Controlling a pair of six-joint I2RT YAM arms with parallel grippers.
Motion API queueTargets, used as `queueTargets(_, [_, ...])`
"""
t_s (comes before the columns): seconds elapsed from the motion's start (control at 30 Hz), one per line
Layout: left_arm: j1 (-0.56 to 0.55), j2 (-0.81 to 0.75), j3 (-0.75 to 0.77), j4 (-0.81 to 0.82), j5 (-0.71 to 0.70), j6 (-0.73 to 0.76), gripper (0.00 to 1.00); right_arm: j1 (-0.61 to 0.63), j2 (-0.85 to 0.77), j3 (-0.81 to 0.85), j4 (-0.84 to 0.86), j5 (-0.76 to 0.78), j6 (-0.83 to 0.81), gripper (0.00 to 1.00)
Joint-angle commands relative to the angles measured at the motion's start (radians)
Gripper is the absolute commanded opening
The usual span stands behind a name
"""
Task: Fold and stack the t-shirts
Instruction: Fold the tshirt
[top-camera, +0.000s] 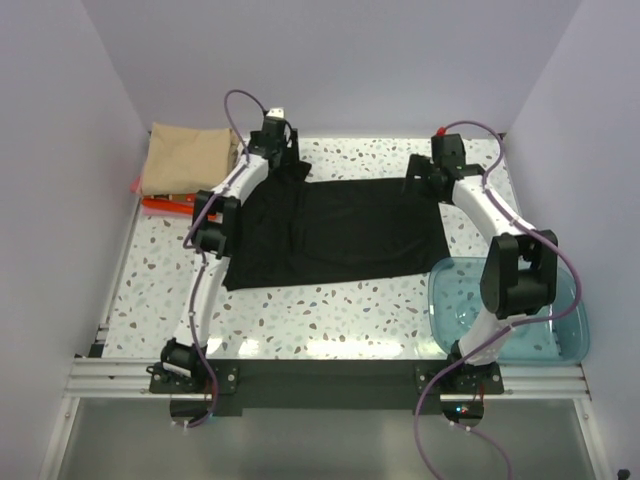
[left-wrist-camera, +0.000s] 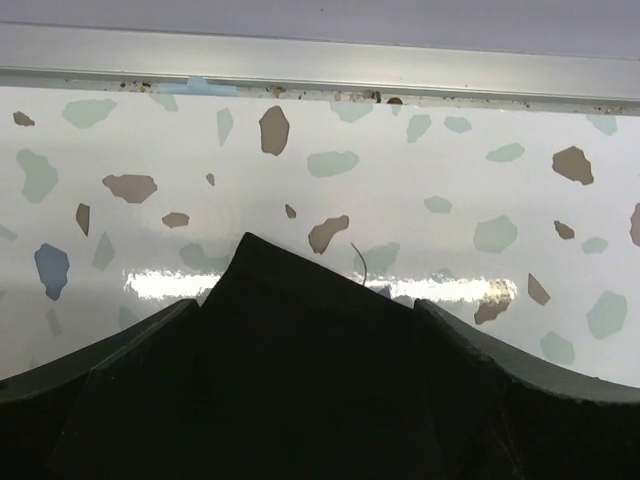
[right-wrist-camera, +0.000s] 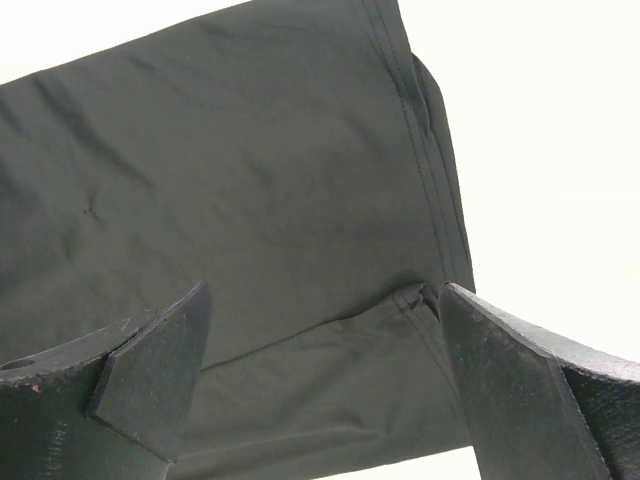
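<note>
My left gripper grabs the peak of cloth (left-wrist-camera: 300, 350) at the black t-shirt's far corner next, to fold the t-shirt toward its near edge.
The black t-shirt (top-camera: 340, 235) lies spread flat across the middle of the table. My left gripper (top-camera: 283, 152) is at its far left corner. In the left wrist view the left gripper (left-wrist-camera: 305, 305) stands open with a peak of black cloth (left-wrist-camera: 300, 350) filling the gap between the fingers. My right gripper (top-camera: 421, 180) is at the shirt's far right corner. In the right wrist view the right gripper (right-wrist-camera: 322, 295) is open over the cloth (right-wrist-camera: 230, 170), its right finger (right-wrist-camera: 500, 360) touching a small fold at the hem. The folded tan shirt (top-camera: 185, 158) lies at the far left on top of the red-orange shirt (top-camera: 165, 206).
A translucent teal bowl (top-camera: 510, 310) stands at the near right, beside the right arm's elbow. A metal rail (left-wrist-camera: 320, 65) runs along the far table edge just beyond the left gripper. Purple walls close in three sides.
</note>
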Motion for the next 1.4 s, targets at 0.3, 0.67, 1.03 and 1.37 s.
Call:
queueTargets(0.3, [0.016, 0.073, 0.047, 0.092, -0.053, 0.003, 0.64, -0.005, 0.047, 0.043, 0.008, -0.017, -0.013, 0.99])
queueTargets(0.67, [0.016, 0.059, 0.037, 0.135, -0.065, 0.028, 0.0, -0.014, 0.144, 0.152, -0.016, 0.001, -0.02, 0.99])
queueTargets(1.03, [0.014, -0.146, -0.176, 0.281, -0.01, 0.063, 0.0, -0.016, 0.525, 0.618, -0.191, 0.133, 0.003, 0.98])
queueTargets(1.37, [0.014, -0.18, -0.233, 0.302, 0.018, 0.081, 0.0, -0.022, 0.707, 0.822, -0.196, 0.2, -0.071, 0.83])
